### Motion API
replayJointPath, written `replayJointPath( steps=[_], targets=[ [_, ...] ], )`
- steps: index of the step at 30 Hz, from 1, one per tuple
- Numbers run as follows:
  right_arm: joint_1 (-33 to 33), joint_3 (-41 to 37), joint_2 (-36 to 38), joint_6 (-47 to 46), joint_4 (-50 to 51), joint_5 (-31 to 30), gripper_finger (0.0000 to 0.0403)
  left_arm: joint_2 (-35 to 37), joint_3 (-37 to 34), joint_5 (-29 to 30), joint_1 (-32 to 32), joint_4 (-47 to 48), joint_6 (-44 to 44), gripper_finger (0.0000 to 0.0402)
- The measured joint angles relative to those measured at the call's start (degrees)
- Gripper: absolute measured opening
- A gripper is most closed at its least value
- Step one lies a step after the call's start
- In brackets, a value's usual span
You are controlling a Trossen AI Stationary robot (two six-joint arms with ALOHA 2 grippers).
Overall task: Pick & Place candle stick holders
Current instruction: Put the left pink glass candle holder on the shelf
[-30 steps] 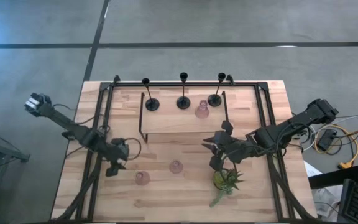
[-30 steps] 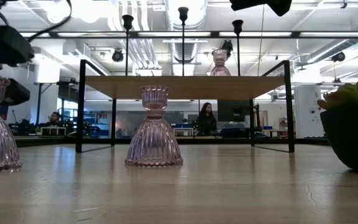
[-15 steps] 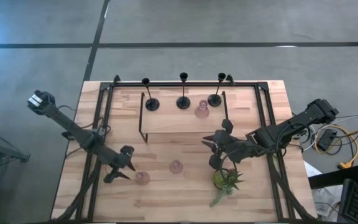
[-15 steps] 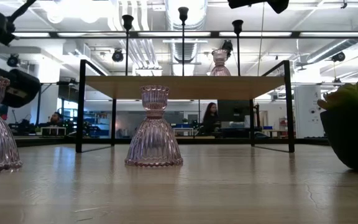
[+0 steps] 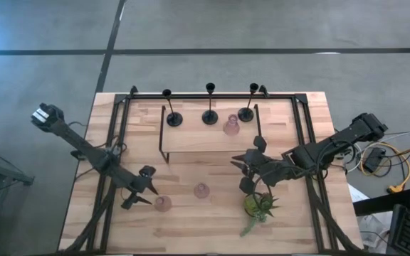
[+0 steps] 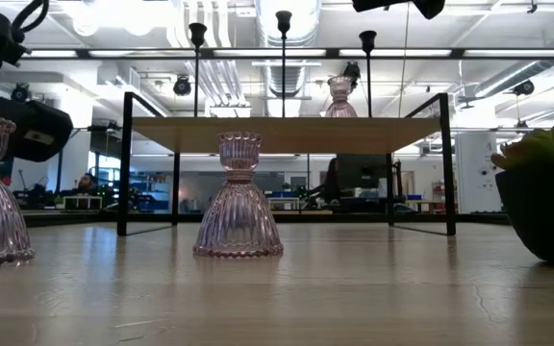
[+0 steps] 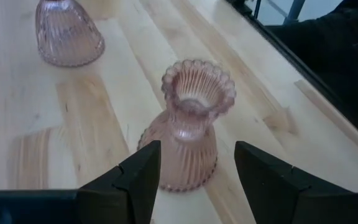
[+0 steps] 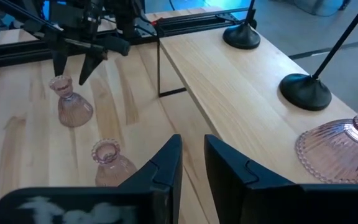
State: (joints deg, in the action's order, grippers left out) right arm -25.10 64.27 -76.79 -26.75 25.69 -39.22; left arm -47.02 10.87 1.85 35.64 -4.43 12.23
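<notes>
I would miss if I closed now, because my left gripper's fingers stop short of the neck (image 7: pixel 190 124) of the left pink holder. I should move my left gripper about 5 cm toward the holder and about 1 cm down first and then close on it.
Three black candle stick holders (image 5: pixel 210 114) stand on their disc bases at the back of a raised wooden shelf (image 5: pixel 191 142), beside a pink glass holder (image 5: pixel 231 126). Two more pink glass holders stand upright on the table: one mid-table (image 5: pixel 201 190), one near the front left (image 5: pixel 163 204). My left gripper (image 5: pixel 142 192) is open and low. Its fingers point toward the front-left holder (image 7: pixel 188 124) but stop short of it. My right gripper (image 5: pixel 251 165) hovers just in front of the shelf, above the plant. Only a narrow gap shows between its fingers (image 8: pixel 192 155), with nothing in it.
A green spiky plant in a dark pot (image 5: pixel 260 206) stands under my right arm, near the front right. The black metal frame (image 5: pixel 112 156) runs along the table's sides and back. The shelf's thin legs (image 6: pixel 123 163) stand on the table behind the mid-table holder.
My left gripper has gone toward the table's near edge, up to the front-left pink holder. It has rolled at the wrist and tipped, and its fingers now stop a little short of that holder. The holders have kept their places.
</notes>
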Motion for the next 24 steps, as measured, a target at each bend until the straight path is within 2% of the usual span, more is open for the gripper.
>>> replayJointPath(
  steps=[11,17,24],
  targets=[
    [0.0,0.0,0.0,1.3,-0.8,0.0,0.006,-9.9,1.3,0.0,0.0,-9.2,-2.5,0.0209],
    [0.0,0.0,0.0,-0.4,-0.8,-5.8,0.0063,-14.2,3.4,0.0,0.0,-10.6,-3.5,0.0209],
    [0.0,0.0,0.0,0.2,-0.7,-5.9,0.0054,-18.6,4.5,0.4,-0.3,-13.3,-3.7,0.0209]
  ],
)
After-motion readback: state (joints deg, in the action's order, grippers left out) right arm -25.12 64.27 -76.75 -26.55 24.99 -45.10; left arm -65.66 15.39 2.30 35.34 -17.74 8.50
